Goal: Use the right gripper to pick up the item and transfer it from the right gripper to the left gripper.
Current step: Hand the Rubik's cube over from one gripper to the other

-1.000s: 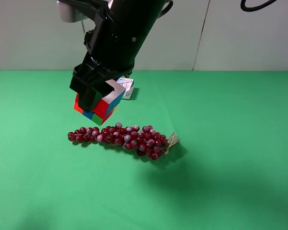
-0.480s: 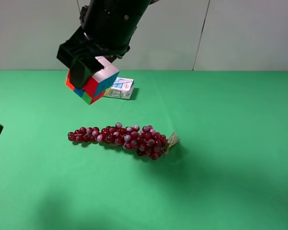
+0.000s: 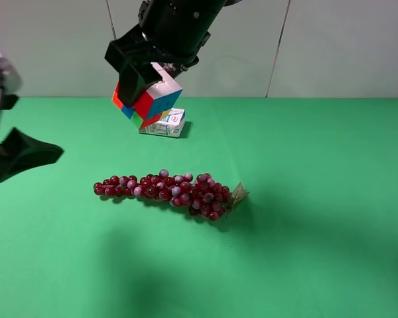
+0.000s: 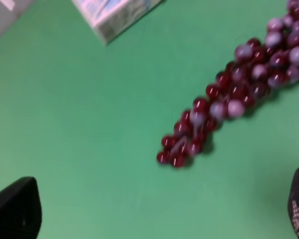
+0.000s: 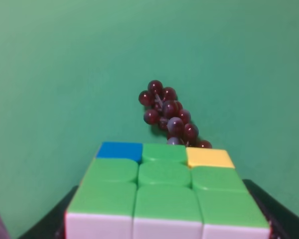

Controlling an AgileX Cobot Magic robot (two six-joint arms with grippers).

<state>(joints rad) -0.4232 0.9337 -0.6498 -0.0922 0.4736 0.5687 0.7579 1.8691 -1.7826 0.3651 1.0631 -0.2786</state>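
Note:
My right gripper's black fingers cover the upper part of the cube, so my left gripper will next take the cube by its exposed lower part (image 3: 146, 116).
The item, a small puzzle cube (image 3: 152, 99), hangs high above the green table, in front of the back wall. My right gripper (image 3: 146, 93) is shut on it; one black finger (image 3: 130, 81) lies across its left face. In the right wrist view the cube (image 5: 164, 194) fills the bottom with mostly green squares, between the black fingers (image 5: 281, 216). My left gripper (image 3: 20, 156) is at the far left, lower than the cube and apart from it. In the left wrist view the left gripper (image 4: 157, 214) is open and empty, and only its fingertips (image 4: 15, 214) show.
A red grape bunch (image 3: 169, 189) lies mid-table; it also shows in the left wrist view (image 4: 234, 94) and the right wrist view (image 5: 170, 117). A white-blue carton (image 3: 164, 124) lies at the back, just below the cube, and shows in the left wrist view (image 4: 114, 12). A green cloth (image 3: 305, 252) covers the table.
My right gripper has lifted the cube from just above the grapes to high near the back wall. My left gripper has come into view from the left edge.

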